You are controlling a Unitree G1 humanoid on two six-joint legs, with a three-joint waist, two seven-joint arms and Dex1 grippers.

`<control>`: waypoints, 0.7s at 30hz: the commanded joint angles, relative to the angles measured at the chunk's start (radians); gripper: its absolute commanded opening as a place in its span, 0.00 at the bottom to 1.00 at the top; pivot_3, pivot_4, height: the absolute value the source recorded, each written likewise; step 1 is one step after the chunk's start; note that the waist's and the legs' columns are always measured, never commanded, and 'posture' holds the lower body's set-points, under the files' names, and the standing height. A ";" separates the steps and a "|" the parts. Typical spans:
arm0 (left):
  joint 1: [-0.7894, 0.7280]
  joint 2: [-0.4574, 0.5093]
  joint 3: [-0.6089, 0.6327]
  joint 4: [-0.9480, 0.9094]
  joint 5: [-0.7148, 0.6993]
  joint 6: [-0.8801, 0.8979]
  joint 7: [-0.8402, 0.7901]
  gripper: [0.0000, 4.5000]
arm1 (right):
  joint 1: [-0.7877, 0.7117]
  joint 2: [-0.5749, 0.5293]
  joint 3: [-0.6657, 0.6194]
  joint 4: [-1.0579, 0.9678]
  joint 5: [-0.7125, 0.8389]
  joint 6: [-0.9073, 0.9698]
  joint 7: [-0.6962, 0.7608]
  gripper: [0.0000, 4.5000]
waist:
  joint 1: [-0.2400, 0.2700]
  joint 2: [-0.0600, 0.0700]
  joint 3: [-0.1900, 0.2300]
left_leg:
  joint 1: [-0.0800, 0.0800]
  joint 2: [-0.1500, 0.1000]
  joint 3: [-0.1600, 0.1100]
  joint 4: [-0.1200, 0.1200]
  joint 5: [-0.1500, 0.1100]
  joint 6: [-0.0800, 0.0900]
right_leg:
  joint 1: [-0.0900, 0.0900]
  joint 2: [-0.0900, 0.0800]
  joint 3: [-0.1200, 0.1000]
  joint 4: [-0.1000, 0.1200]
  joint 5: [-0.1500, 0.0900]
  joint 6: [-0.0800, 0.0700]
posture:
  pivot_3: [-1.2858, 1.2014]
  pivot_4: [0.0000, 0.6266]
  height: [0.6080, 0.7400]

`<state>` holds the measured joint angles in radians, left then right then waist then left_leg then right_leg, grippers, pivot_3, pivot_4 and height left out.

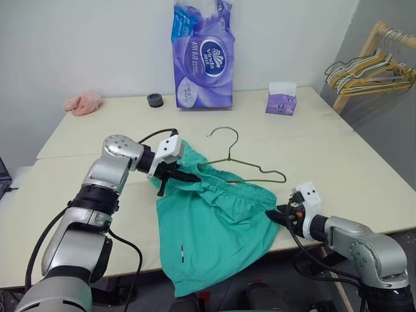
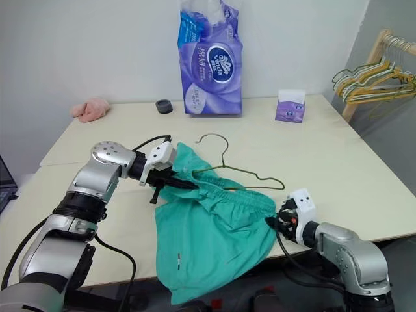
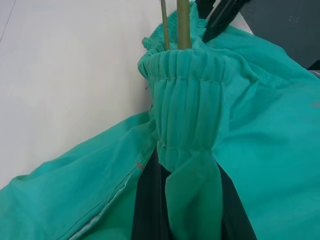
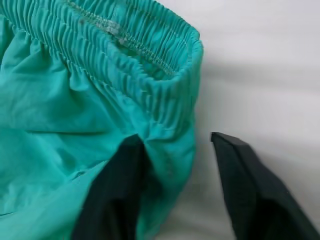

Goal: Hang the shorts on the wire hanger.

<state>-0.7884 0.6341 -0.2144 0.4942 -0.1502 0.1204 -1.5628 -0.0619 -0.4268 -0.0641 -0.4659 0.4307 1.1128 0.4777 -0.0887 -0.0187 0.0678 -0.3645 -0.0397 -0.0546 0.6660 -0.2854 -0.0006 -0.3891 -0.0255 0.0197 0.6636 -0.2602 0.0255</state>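
Observation:
The right gripper will next grab the shorts (image 1: 208,227) by the free corner of the waistband (image 1: 270,209), because that gathered fold stands up while the legs of the shorts lie slack.
The teal-green shorts (image 1: 208,227) lie at the front of the table (image 1: 351,169), their legs drooping over its front edge. The wire hanger (image 1: 231,156) rests on the table with its lower wire running into the gathered waistband (image 3: 187,75). My left gripper (image 1: 179,174) is shut on the left end of the waistband, with fabric bunched between its fingers (image 3: 147,210). My right gripper (image 1: 279,214) sits at the waistband's right end. Its fingers (image 4: 250,185) stand apart, and the corner of the waistband (image 4: 165,65) lies between them, unpinched.
At the back of the table stand a tall purple tissue pack (image 1: 203,55), a small purple tissue box (image 1: 281,99), a black roll (image 1: 155,100) and a pink cloth (image 1: 83,102). A wooden rack with bunched hangers (image 1: 374,65) stands beyond the table's right side.

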 commanded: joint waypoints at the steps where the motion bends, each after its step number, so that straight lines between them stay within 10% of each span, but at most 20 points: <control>1: 0.002 0.027 0.029 -0.069 -0.029 0.028 -0.005 0.00 | -0.021 -0.030 -0.004 0.003 -0.032 -0.047 -0.028 0.18 | 0.000 0.000 0.000 | 0.000 0.000 0.000 0.000 0.000 0.000 | 0.000 0.000 0.000 0.000 0.000 0.000 | 0.46 0.05 1.00; 4: 0.019 0.055 0.028 -0.108 -0.037 0.056 -0.026 0.00 | -0.026 -0.046 -0.058 0.011 -0.022 -0.050 -0.035 0.01 | 0.000 0.000 0.000 | 0.000 0.000 0.000 0.000 0.000 0.000 | 0.000 0.000 0.000 0.000 0.000 0.000 | 0.46 0.05 1.00; 21: 0.060 0.113 -0.018 -0.080 0.041 -0.032 -0.032 0.00 | 0.010 -0.169 -0.155 -0.082 0.065 -0.041 -0.007 0.01 | 0.000 0.000 0.000 | 0.000 0.000 0.000 0.000 0.000 0.000 | 0.000 0.000 0.000 0.000 0.000 0.000 | 0.45 0.07 1.00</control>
<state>-0.7246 0.7169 -0.2433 0.4046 -0.1260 0.1145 -1.6009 -0.0533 -0.5655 -0.1732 -0.5161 0.4956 1.0699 0.4769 -0.0882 -0.0185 0.0680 -0.3645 -0.0396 -0.0543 0.6658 -0.2854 -0.0005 -0.3889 -0.0252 0.0198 0.6633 -0.2602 0.0256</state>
